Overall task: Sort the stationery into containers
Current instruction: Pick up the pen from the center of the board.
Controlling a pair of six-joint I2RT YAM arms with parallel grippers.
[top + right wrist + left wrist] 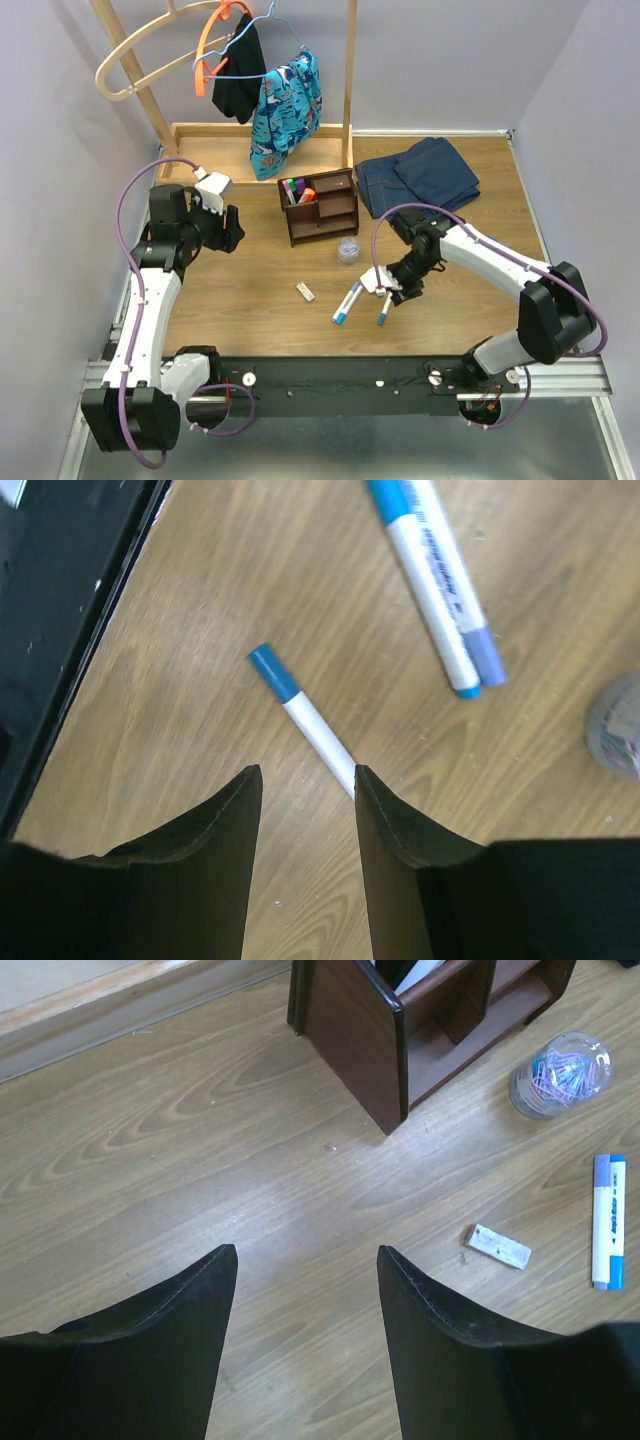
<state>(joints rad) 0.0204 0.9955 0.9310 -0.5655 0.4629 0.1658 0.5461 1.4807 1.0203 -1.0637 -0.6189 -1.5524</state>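
My right gripper picks up the thin white pen by its blue-capped end next. The pen's white body stays free to go upright into the organiser point(322, 207).
The dark brown organiser point(322, 207) point(350, 1050) stands mid-table with coloured markers point(296, 189) upright in its left compartment. In front of it lie a clear round tub point(348, 250) point(560, 1075) point(615, 735), a small white eraser point(305, 291) point(498, 1247), two white markers with blue ends point(347, 302) point(607, 1222) point(430, 580) side by side and a thin white pen with a blue cap point(384, 311) point(300, 715). My right gripper point(392, 292) point(305, 778) hangs open just over that pen, whose barrel runs under the right fingertip. My left gripper point(232, 228) point(305, 1253) is open and empty, left of the organiser.
Folded blue jeans point(420, 175) lie at the back right. A pale wooden tray with tall posts point(200, 140) holds hangers and clothes at the back left. The black base rail point(330, 375) point(60, 600) runs along the near edge, close to the thin pen.
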